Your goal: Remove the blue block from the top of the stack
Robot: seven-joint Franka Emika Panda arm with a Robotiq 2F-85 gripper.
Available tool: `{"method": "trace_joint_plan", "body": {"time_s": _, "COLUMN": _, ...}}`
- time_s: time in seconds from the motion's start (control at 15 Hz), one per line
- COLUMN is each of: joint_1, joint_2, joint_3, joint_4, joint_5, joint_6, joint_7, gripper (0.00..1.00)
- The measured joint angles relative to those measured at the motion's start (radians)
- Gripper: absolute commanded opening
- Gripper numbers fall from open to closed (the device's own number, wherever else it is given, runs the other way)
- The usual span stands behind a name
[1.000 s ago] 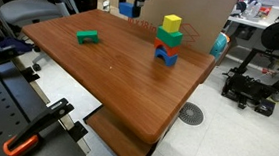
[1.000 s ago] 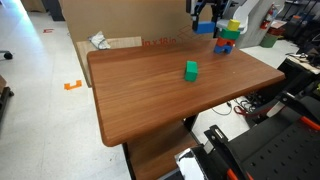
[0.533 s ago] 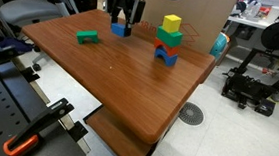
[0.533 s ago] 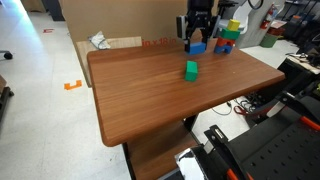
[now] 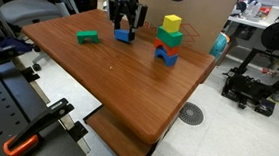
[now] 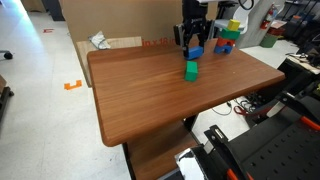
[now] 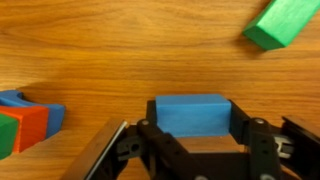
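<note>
The blue block (image 5: 124, 36) sits low at the flat, open tabletop, apart from the stack, and would land there, so it is now time for my gripper to release it.
The blue block (image 7: 190, 110) is a plain bright-blue oblong block held between my gripper's (image 7: 194, 122) fingers, which press on its two ends. In both exterior views the gripper (image 5: 123, 29) (image 6: 193, 42) holds the blue block (image 5: 124, 36) (image 6: 196, 51) low, at or just above the tabletop. The stack (image 5: 168, 40) (image 6: 230, 36) stands apart from it, with a yellow cube on top, then green, red and a blue base piece. The stack's lower part (image 7: 28, 120) shows at the left edge of the wrist view.
A lone flat green block (image 5: 87, 38) (image 6: 191, 70) (image 7: 285, 25) lies on the wooden table (image 5: 129, 82) near the gripper. A cardboard box (image 6: 110, 25) stands behind the table. Office chairs and a 3D printer (image 5: 255, 77) surround it.
My gripper, carrying the blue block, has come down to the tabletop between the stack and the green block. The stack stands unchanged.
</note>
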Motion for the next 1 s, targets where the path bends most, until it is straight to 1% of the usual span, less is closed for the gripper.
{"method": "trace_joint_plan", "body": {"time_s": 0.07, "joint_1": 0.000, "joint_2": 0.003, "joint_3": 0.000, "joint_4": 0.006, "joint_5": -0.003, "joint_6": -0.001, "joint_7": 0.000, "gripper": 0.42}}
{"method": "trace_joint_plan", "body": {"time_s": 0.13, "joint_1": 0.000, "joint_2": 0.007, "joint_3": 0.000, "joint_4": 0.012, "joint_5": -0.005, "joint_6": -0.002, "joint_7": 0.000, "gripper": 0.58}}
{"method": "trace_joint_plan", "body": {"time_s": 0.2, "joint_1": 0.000, "joint_2": 0.008, "joint_3": -0.001, "joint_4": 0.015, "joint_5": -0.007, "joint_6": -0.002, "joint_7": 0.000, "gripper": 0.89}}
{"method": "trace_joint_plan", "body": {"time_s": 0.4, "joint_1": 0.000, "joint_2": 0.012, "joint_3": -0.001, "joint_4": 0.016, "joint_5": -0.007, "joint_6": -0.002, "joint_7": 0.000, "gripper": 1.00}}
{"method": "trace_joint_plan", "body": {"time_s": 0.73, "joint_1": -0.014, "joint_2": 0.015, "joint_3": -0.004, "joint_4": 0.013, "joint_5": 0.000, "joint_6": -0.002, "joint_7": -0.005, "gripper": 1.00}}
{"method": "trace_joint_plan", "body": {"time_s": 0.87, "joint_1": -0.031, "joint_2": -0.019, "joint_3": -0.004, "joint_4": 0.002, "joint_5": 0.010, "joint_6": 0.000, "joint_7": -0.019, "gripper": 1.00}}
{"method": "trace_joint_plan", "body": {"time_s": 1.0, "joint_1": -0.054, "joint_2": -0.094, "joint_3": -0.003, "joint_4": -0.032, "joint_5": 0.028, "joint_6": 0.000, "joint_7": -0.044, "gripper": 1.00}}
